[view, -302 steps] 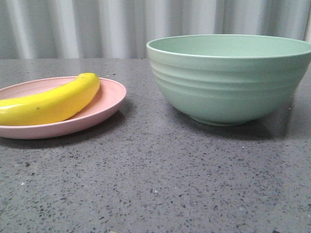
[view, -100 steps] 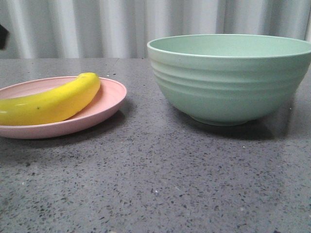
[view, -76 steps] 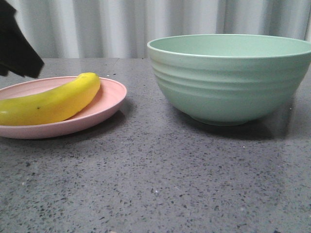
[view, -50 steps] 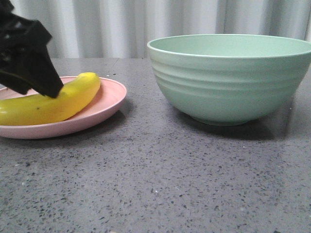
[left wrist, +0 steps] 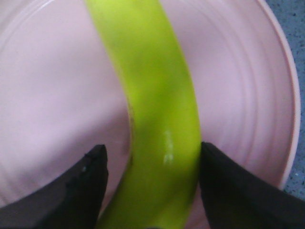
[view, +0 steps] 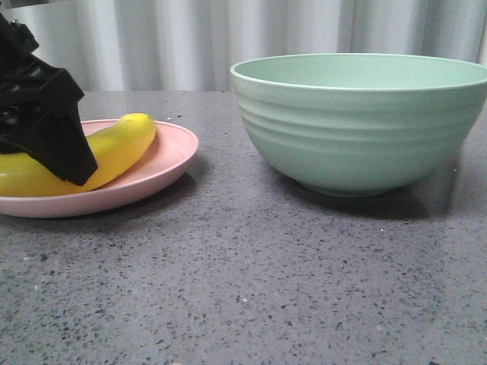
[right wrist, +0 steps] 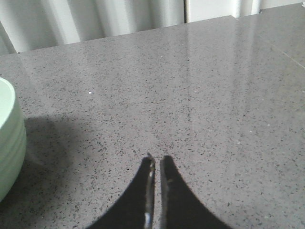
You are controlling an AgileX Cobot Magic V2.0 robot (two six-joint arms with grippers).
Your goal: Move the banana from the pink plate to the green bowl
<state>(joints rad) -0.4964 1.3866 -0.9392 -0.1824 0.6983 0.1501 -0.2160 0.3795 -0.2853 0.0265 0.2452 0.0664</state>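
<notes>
The banana's middle [view: 104, 156] is between my left gripper's fingers, which are down over the pink plate [view: 156, 169]. My left gripper would hold the banana if it closed now, so it needs to close on it.
The yellow banana [view: 122, 144] lies on the pink plate [view: 156, 169] at the left of the table. My left gripper [view: 76, 171] is down over the plate and covers the banana's middle. In the left wrist view the gripper [left wrist: 152, 152] is open, with one black finger on each side of the banana [left wrist: 152, 95]; one finger touches it and the other stands a little apart, over the plate [left wrist: 238, 95]. The green bowl [view: 358, 125] stands to the right and holds nothing that I can see. My right gripper [right wrist: 156, 159] is shut and empty over the bare table, beside the bowl [right wrist: 7, 138].
The grey speckled tabletop [view: 251, 274] stretches between the plate and the bowl and towards the front. A pale corrugated wall [view: 190, 46] stands behind the table. The right gripper is outside the front view.
My left gripper came in from the upper left and dropped onto the plate, straddling the banana. The banana, plate and bowl have not moved.
</notes>
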